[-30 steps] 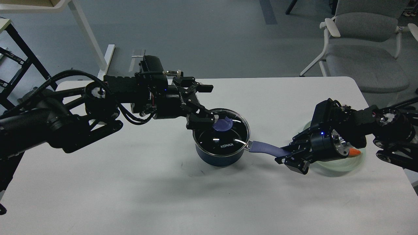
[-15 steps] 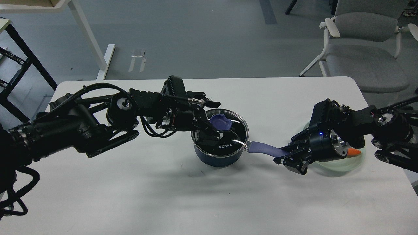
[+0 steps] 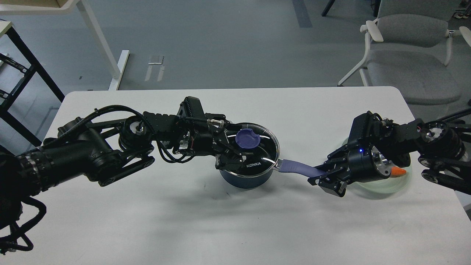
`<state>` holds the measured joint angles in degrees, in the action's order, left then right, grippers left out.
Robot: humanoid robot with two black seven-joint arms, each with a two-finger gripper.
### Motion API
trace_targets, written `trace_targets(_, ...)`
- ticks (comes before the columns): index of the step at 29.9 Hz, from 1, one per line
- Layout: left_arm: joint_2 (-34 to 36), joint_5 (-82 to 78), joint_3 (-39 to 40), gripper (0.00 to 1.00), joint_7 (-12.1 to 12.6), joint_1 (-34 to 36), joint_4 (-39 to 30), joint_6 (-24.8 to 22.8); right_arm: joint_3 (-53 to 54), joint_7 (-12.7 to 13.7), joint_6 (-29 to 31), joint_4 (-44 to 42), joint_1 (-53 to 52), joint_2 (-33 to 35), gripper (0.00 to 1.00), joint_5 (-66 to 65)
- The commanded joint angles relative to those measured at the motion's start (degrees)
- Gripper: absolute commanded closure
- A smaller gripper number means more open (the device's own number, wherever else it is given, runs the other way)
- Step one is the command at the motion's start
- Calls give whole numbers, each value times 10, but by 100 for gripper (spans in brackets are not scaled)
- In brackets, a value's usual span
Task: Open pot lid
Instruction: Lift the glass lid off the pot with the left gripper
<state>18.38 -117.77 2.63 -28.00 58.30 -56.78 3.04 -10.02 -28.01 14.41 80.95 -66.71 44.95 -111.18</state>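
Note:
My left gripper is to grab the glass lid (image 3: 263,154) next by its raised purple knob (image 3: 247,138) to open it, since the lid spreads wide and smooth over the pot.
A dark blue pot (image 3: 243,178) stands at the middle of the white table (image 3: 184,221). Its glass lid (image 3: 263,154), marked KONKA, lies on it, with a purple knob (image 3: 248,138) on top. My left gripper (image 3: 236,145) is open and low over the lid's left side. Its fingers (image 3: 231,159) reach towards the knob from the left, and I cannot tell if they touch it. My right gripper (image 3: 321,176) is shut on the end of the pot's purple handle (image 3: 297,168).
A pale green dish (image 3: 390,184) with an orange carrot tip (image 3: 399,171) sits under my right wrist at the table's right edge. A grey chair (image 3: 412,55) stands beyond the back right corner. A black rack (image 3: 14,73) is at the far left.
My left arm has come straight down and lowered its open gripper onto the lid's left side beside the knob. The right gripper has kept its hold on the handle.

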Motion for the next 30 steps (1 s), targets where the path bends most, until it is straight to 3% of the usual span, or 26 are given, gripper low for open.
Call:
trace_targets(1,0,1,0,37,0,0,0,4,0,0,0,0,0,0,69,0)
trace_targets(4,0,-1,0,59,0,1,0,4,-1,0,0,0,0,0,69,0)
trace_targets(5,0,0,1,60,0,2,0,5,-1,0,0,0,0,0,69,0)
trace_targets(11,14,4,4,60,0,10,-21,7,0,0,0,0,0,0,69,1)
trace_targets(16,89,38,6,59,0,29,-71,14,0,0,0,0,-1,2,69,2)
trace_targets(20,166,39,2,58,0,28,-93,64,1,0,0,0,-1,4,69,3)
trace_targets(24,245,40,-3,58,0,9,-98,82,1,0,0,0,-1,5,69,3)
trace_targets(30,319,43,-41,58,0,-71,-82,158,1,0,0,0,-1,3,69,3)
